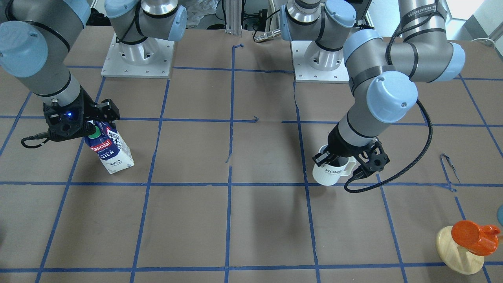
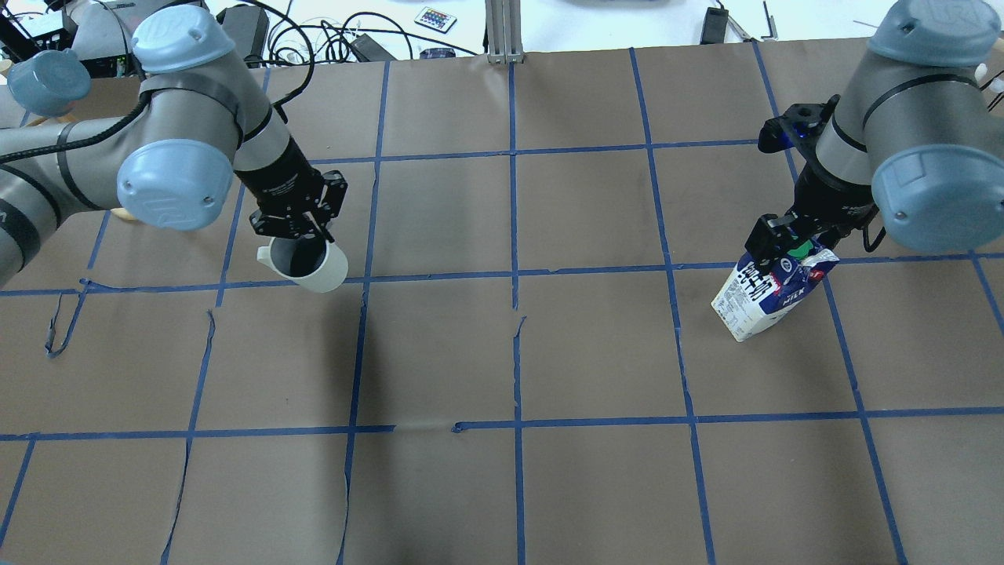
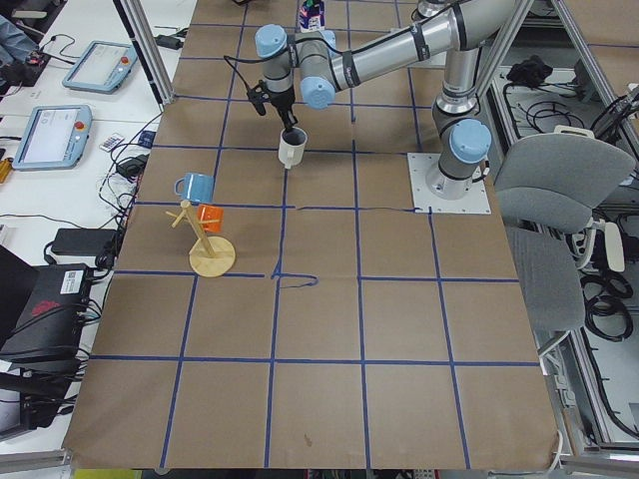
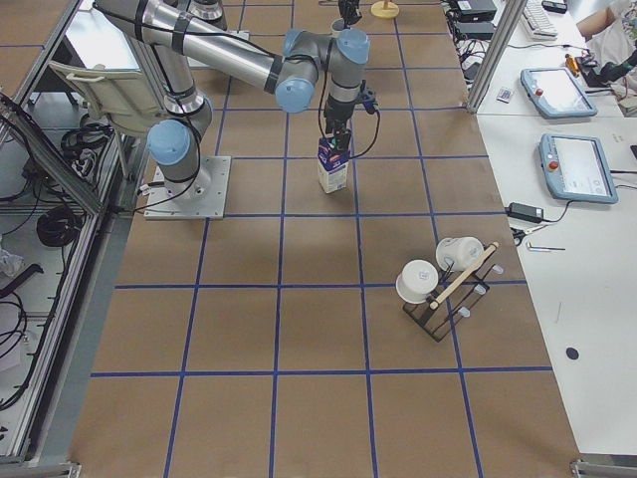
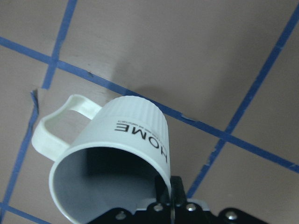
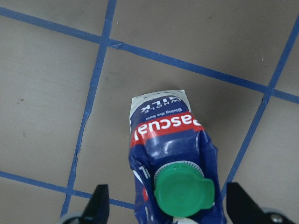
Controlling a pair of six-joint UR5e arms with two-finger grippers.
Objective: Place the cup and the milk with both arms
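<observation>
The right gripper picks up the milk carton by its top around the green cap [image 1: 94, 132] next, to place the carton upright with the cup [image 1: 327, 173].
The cup [image 1: 332, 173], a white mug with "HOME" lettering, hangs from my left gripper [image 1: 334, 157], which is shut on its rim, one finger inside. The cup is tilted in the left wrist view [image 5: 135, 135], handle to the left. I cannot tell whether it touches the table. It also shows in the overhead view [image 2: 310, 267]. The milk [image 2: 765, 298], a blue and white carton with a green cap, stands on the table. My right gripper [image 6: 172, 205] is open just over its top, fingers [image 6: 100, 203] apart on either side and clear of the carton [image 6: 168, 144].
A wooden mug tree [image 1: 459, 251] with an orange mug [image 1: 471, 236] stands near the table's front edge on my left side. A rack with white cups [image 4: 438, 284] stands on my right side. Blue tape lines grid the brown table.
</observation>
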